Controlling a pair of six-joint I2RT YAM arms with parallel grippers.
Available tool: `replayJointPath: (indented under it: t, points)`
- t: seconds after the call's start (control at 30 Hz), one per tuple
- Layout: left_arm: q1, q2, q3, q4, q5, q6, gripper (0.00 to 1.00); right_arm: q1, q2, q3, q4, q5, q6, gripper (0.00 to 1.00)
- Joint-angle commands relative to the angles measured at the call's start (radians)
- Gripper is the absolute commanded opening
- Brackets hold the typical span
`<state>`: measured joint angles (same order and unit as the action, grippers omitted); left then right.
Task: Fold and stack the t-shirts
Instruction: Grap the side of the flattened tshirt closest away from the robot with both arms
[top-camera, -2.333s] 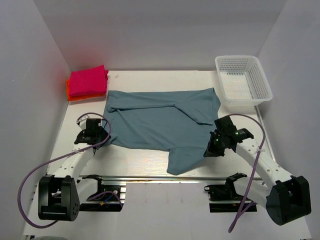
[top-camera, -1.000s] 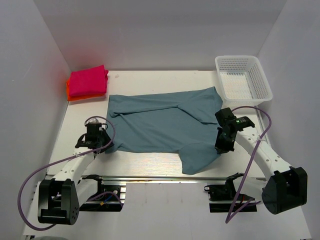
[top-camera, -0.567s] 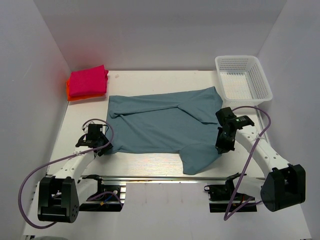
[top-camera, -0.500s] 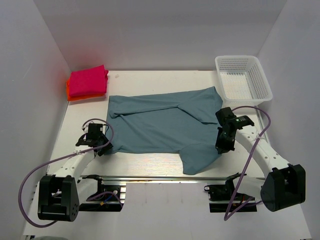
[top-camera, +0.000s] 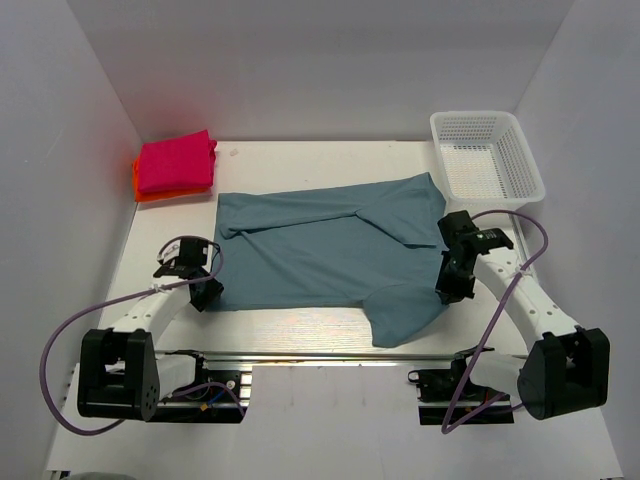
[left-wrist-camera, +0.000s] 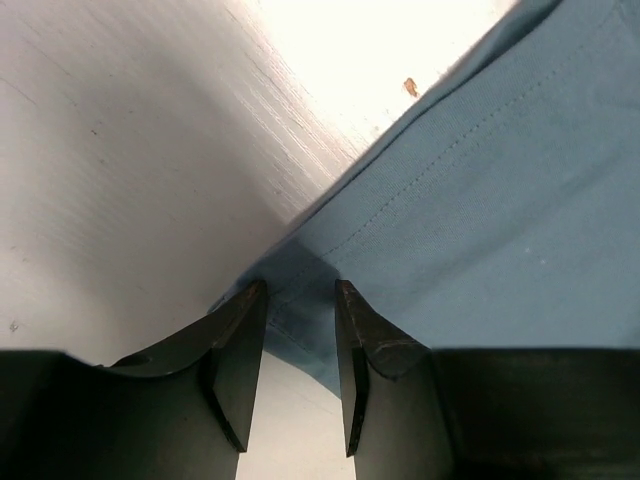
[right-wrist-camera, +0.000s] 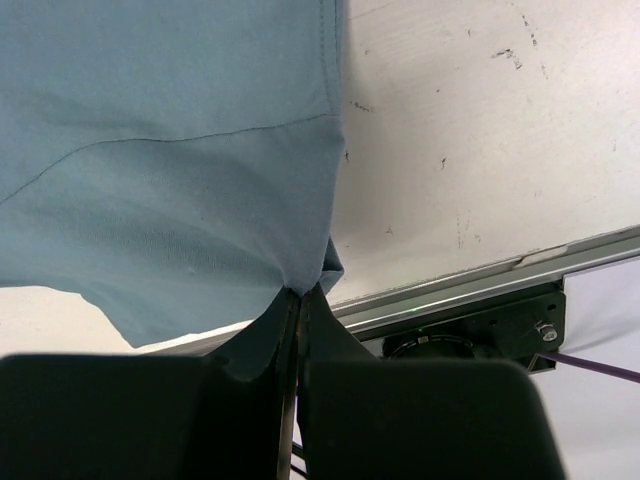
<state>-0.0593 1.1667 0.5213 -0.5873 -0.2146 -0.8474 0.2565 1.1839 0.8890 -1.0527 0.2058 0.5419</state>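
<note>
I next need to grip the t-shirt's hemmed near corner (top-camera: 221, 302) with my left gripper, to fold the near side of the teal-blue t-shirt (top-camera: 320, 245) over the far side.
The large teal-blue t-shirt (top-camera: 320, 245) lies spread flat across the table's middle, and one flap hangs down at its near right. My right gripper (top-camera: 448, 290) is shut on that flap's edge, with cloth (right-wrist-camera: 170, 150) bunched at the closed tips (right-wrist-camera: 300, 292). At the shirt's near-left corner my left gripper (top-camera: 205, 293) stands open. In the left wrist view its fingers (left-wrist-camera: 300, 290) straddle the hemmed corner (left-wrist-camera: 500, 200) with a gap showing. A folded magenta-pink t-shirt (top-camera: 177, 160) sits on the orange-red one (top-camera: 145, 190) at the far left.
A white mesh basket (top-camera: 470, 117) stands at the far right corner. A metal rail (top-camera: 300, 355) runs along the table's near edge, close under the right gripper (right-wrist-camera: 480, 275). White walls enclose the table on three sides.
The right gripper has drawn the teal flap a little to the right. The left gripper has shifted slightly nearer the shirt's near-left corner; its jaws kept the same width.
</note>
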Motion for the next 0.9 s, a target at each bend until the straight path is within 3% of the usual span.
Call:
replayJointPath:
  t: [0.0,0.13,0.2,0.27,0.3,0.37,0.4,0.53,0.6,0.63,0.87]
  points:
    - [0.012,0.062,-0.038,-0.143,-0.068,-0.016,0.45,-0.017,0.006,0.002,-0.023,-0.003,-0.025,0.00]
    - [-0.008,0.027,-0.006,-0.166,-0.077,0.005,0.46,-0.022,0.011,-0.048,0.014,-0.062,-0.043,0.00]
    - [-0.008,-0.037,-0.006,-0.119,-0.025,0.051,0.60,-0.019,0.008,-0.065,0.025,-0.098,-0.069,0.04]
    - [-0.008,-0.088,-0.006,-0.082,0.030,0.064,0.68,-0.016,0.008,-0.070,0.026,-0.100,-0.097,0.28]
    - [-0.008,-0.137,-0.015,-0.082,0.040,0.074,0.71,-0.013,-0.012,-0.073,0.031,-0.059,-0.097,0.48]
    - [-0.008,-0.182,-0.015,-0.072,0.040,0.074,0.79,-0.013,-0.032,-0.058,0.039,-0.042,-0.115,0.58]
    - [-0.008,-0.217,-0.004,-0.095,0.031,0.074,0.88,-0.011,-0.076,-0.033,0.040,-0.034,-0.123,0.64]
    - [-0.008,-0.274,0.020,-0.141,0.008,0.074,0.95,0.006,-0.203,0.024,0.086,-0.112,-0.229,0.90]
    - [-0.008,-0.283,0.011,-0.151,0.021,0.064,0.95,0.027,-0.245,0.010,0.126,-0.230,-0.301,0.90]
    - [-0.008,-0.283,-0.009,-0.151,0.033,0.054,0.95,0.050,-0.259,-0.004,0.146,-0.370,-0.319,0.90]
    - [-0.008,-0.260,-0.075,-0.140,0.080,0.024,0.96,0.222,-0.248,-0.154,0.223,-0.581,-0.353,0.90]
